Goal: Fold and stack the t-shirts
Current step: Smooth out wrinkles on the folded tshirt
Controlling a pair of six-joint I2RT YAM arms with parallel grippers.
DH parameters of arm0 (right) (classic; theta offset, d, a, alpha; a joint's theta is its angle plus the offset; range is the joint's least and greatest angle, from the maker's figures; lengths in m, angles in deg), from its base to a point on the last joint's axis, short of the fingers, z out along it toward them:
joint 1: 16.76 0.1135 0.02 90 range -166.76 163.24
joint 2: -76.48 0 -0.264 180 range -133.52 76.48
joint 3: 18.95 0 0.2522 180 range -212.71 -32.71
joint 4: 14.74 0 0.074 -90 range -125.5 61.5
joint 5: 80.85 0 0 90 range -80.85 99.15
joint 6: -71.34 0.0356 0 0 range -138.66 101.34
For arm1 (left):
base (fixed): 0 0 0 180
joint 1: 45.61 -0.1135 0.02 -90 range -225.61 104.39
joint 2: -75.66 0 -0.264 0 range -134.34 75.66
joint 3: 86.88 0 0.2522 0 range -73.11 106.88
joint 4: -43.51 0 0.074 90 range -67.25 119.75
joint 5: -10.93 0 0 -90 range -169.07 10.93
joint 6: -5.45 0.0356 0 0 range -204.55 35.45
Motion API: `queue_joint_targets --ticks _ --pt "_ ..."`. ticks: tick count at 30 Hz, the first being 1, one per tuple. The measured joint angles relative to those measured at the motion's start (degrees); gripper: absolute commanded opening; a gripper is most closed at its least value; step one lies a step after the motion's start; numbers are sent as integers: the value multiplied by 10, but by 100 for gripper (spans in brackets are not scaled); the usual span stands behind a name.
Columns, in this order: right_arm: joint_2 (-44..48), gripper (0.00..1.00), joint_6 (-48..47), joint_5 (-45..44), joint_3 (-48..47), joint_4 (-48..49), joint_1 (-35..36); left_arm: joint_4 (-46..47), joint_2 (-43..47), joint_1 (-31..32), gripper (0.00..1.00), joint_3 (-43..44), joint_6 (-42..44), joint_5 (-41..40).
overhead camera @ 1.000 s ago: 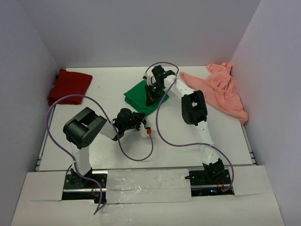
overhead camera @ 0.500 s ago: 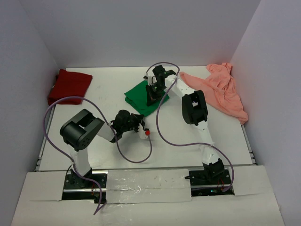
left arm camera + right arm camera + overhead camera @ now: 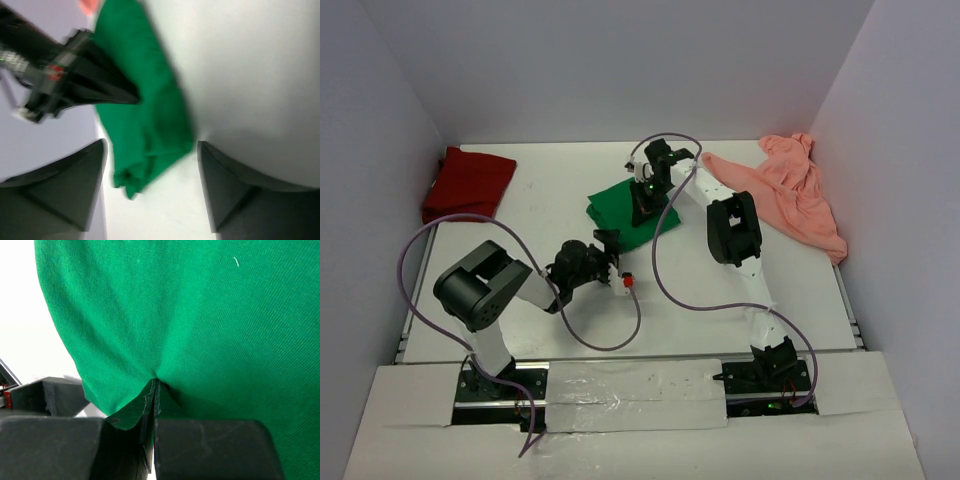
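Observation:
The green t-shirt's edge (image 3: 152,164) near its crumpled corner is the part my left gripper should grab next. My left gripper can then pull the t-shirt toward the red one to stack it.
The bright green t-shirt (image 3: 618,207) lies bunched in the middle of the table (image 3: 550,190). My right gripper (image 3: 642,208) is shut on the middle of it; in the right wrist view a bit of cloth away from the edges (image 3: 156,395) is pinched between the jaws (image 3: 154,405) and green cloth (image 3: 200,315) fills most of the frame. My left gripper (image 3: 616,262) stands open just near-left of the shirt, with the shirt's crumpled corner (image 3: 145,150) lying ahead of its spread fingers (image 3: 151,150) and nothing held. The dark red t-shirt (image 3: 468,183) sits folded at far left. The salmon-pink t-shirt (image 3: 790,190) lies loose at far right.
White walls close in the table on the left, back and right. Purple cables (image 3: 650,290) loop over the table between the two arms. The right arm's black links (image 3: 732,228) stretch across the middle right.
My left gripper has opened, let go of the green t-shirt and drawn back towards the near left. The right gripper holds its pinch in place.

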Motion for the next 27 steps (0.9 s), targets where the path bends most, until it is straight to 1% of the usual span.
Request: queue_joint_targets --ticks 2,3,4,5,6,8,11,13,16,18,20,21,22,23,24,25,26,27 --pt "0 0 -2 0 1 1 0 26 7 2 99 5 -26 -12" --pt "1 8 -3 0 3 2 0 34 9 3 99 7 -36 -17" --pt "3 21 -6 3 9 6 0 35 10 4 99 12 -50 -27" --pt "8 42 -7 5 17 11 0 35 12 7 99 21 -68 -43" --pt "14 46 -12 8 26 15 0 33 14 7 99 32 -84 -57" --pt "50 51 -23 9 76 45 5 25 22 7 99 68 -124 -90" --pt "130 52 -37 -25 169 96 12 12 47 -1 99 136 -193 -153" --pt "196 50 -41 -52 229 132 14 -10 73 -17 99 190 -249 -191" --pt "304 49 -41 -105 294 189 17 -89 119 -52 99 277 -342 -224" --pt "363 49 -40 -131 306 217 13 -136 152 -78 99 319 -403 -230" --pt "410 47 -38 -147 301 233 4 -172 183 -96 99 339 -453 -228" --pt "431 42 -35 -153 296 239 -3 -187 194 -99 99 343 -472 -224" --pt "449 30 -32 -162 294 242 -12 -204 202 -100 99 346 -493 -213" --pt "466 0 -30 -171 294 243 -21 -225 205 -99 97 351 -515 -196" --pt "482 0 -30 -185 296 243 -32 -245 202 -98 87 356 -534 -182" --pt "498 0 -22 -200 303 246 -42 -267 196 -96 80 360 -554 -162" --pt "520 0 -20 -219 316 246 -50 -289 188 -95 68 363 -568 -141" --pt "541 0 -22 -236 332 245 -59 -310 177 -95 40 365 -583 -120"
